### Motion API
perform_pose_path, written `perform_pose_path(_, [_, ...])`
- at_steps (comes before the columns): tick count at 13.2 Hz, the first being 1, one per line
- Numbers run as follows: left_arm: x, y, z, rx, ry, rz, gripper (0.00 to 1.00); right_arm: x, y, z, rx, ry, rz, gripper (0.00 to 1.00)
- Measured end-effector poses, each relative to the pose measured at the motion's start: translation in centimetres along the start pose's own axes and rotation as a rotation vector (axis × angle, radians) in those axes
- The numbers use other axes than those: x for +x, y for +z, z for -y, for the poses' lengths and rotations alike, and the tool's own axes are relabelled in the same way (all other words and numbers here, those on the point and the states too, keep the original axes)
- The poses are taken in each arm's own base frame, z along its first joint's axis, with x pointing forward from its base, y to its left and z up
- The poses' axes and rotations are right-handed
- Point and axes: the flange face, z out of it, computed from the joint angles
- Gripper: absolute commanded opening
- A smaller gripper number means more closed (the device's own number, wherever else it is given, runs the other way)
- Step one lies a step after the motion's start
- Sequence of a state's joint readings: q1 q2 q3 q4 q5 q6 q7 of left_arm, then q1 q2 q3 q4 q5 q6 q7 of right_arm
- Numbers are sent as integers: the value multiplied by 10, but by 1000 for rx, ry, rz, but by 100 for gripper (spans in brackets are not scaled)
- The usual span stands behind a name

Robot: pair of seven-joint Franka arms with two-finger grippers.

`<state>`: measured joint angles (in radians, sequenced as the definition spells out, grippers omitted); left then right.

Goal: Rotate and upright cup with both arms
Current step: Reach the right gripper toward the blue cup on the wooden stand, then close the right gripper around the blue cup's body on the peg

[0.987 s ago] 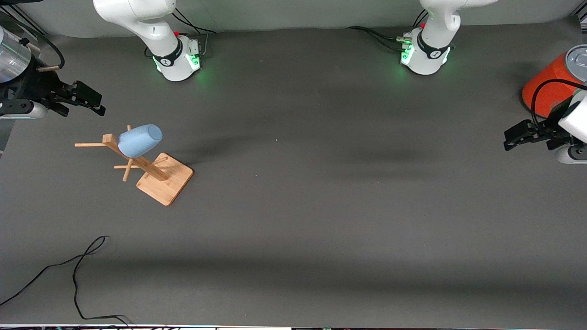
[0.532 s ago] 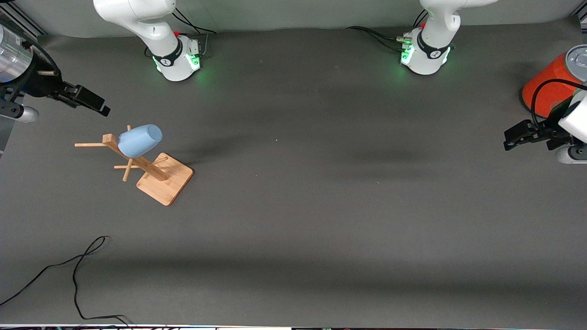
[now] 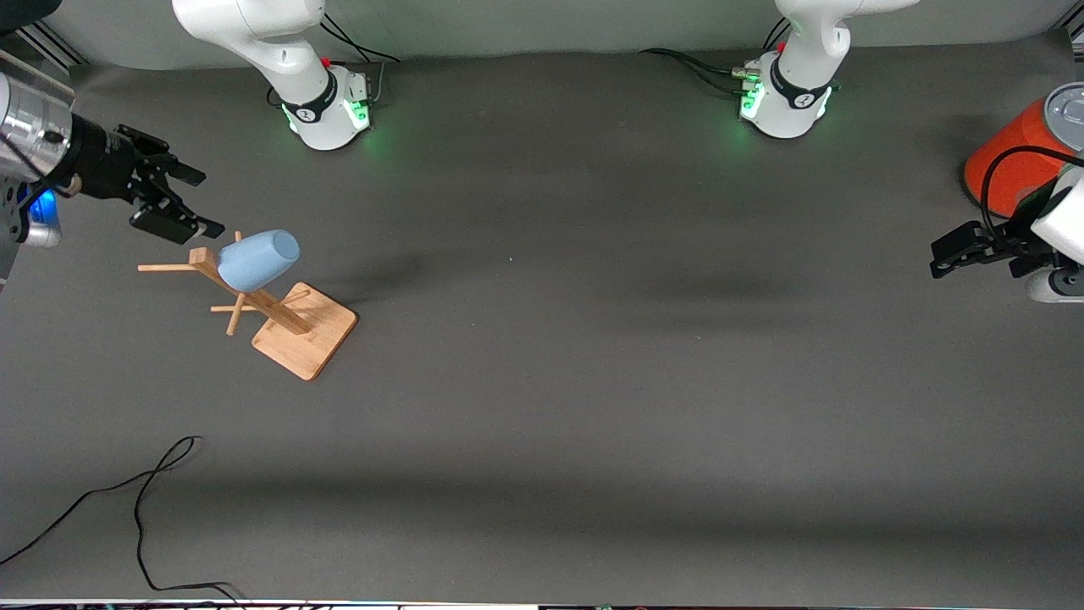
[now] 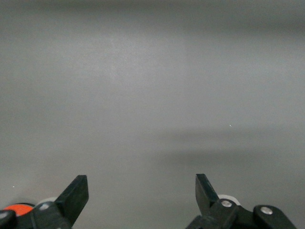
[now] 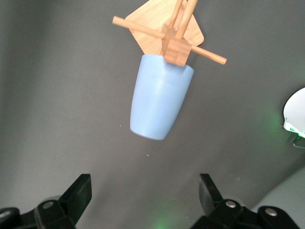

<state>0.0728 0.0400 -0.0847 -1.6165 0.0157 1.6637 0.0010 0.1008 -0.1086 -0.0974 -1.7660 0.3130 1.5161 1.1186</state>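
Note:
Next, my right gripper grabs the cup by its side to lift it off its wooden peg for turning upright.
The light-blue cup hangs mouth-down and tilted on a peg of the wooden rack, toward the right arm's end of the table. It also shows in the right wrist view, apart from the fingers. My right gripper is open and empty, in the air just beside the rack's top, close to the cup. My left gripper is open and empty, waiting at the left arm's end of the table; its wrist view shows bare mat and a bit of the orange can.
A large orange can with a grey lid stands beside the left gripper. A black cable lies on the mat nearer the front camera than the rack. The arm bases stand along the back edge.
My right gripper has turned and moved toward the cup, and its fingers now show apart. The left arm, cup and rack have not moved.

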Motion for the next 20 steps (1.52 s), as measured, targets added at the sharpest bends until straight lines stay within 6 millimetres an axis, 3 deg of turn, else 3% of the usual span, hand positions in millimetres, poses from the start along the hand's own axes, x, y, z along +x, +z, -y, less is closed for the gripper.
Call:
perform_pose_path(4, [0, 0, 0, 0, 0, 0, 100, 24, 22, 9, -31, 69, 14, 100])
perform_pose_path(9, [0, 0, 0, 0, 0, 0, 100, 45, 67, 15, -74, 118, 29, 100])
perform_pose_path(16, [0, 0, 0, 0, 0, 0, 100, 62, 111, 11, -65, 157, 28, 100])
perform_pose_path(20, [0, 0, 0, 0, 0, 0, 100, 66, 126, 8, -67, 167, 29, 100])
